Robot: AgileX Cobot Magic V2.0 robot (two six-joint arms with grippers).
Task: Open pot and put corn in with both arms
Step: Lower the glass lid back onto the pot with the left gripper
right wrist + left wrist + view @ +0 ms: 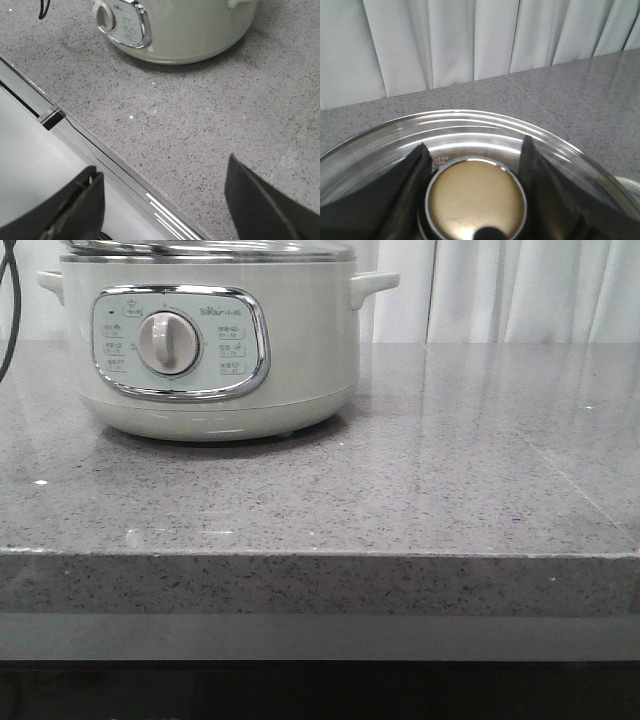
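Note:
The lid's metal rim is resting on the pot's top edge and the lid would stay there, so my left gripper needs to let go of the lid.
The cream-white pot (pixel 300 350) stands at the back left of the grey counter, its silver dial (pixel 168 343) facing me and its metal-rimmed lid (pixel 200 250) on top. In the left wrist view my left gripper (pixel 475 142) is over the glass lid (pixel 470 122), and its two black fingers (pixel 415 170) press against both sides of the round gold knob (pixel 476 200). My right gripper (pixel 163 167) is open and empty over the counter's front edge, with the pot (pixel 200 30) well ahead of it. The corn is out of view. Neither gripper shows in the front view.
The speckled grey counter (pixel 450 470) stretches right of the pot to a white curtain (pixel 520 290) behind. A black cable (pixel 8 310) hangs at the far left. A lower grey ledge (pixel 35 150) runs along the counter's front edge.

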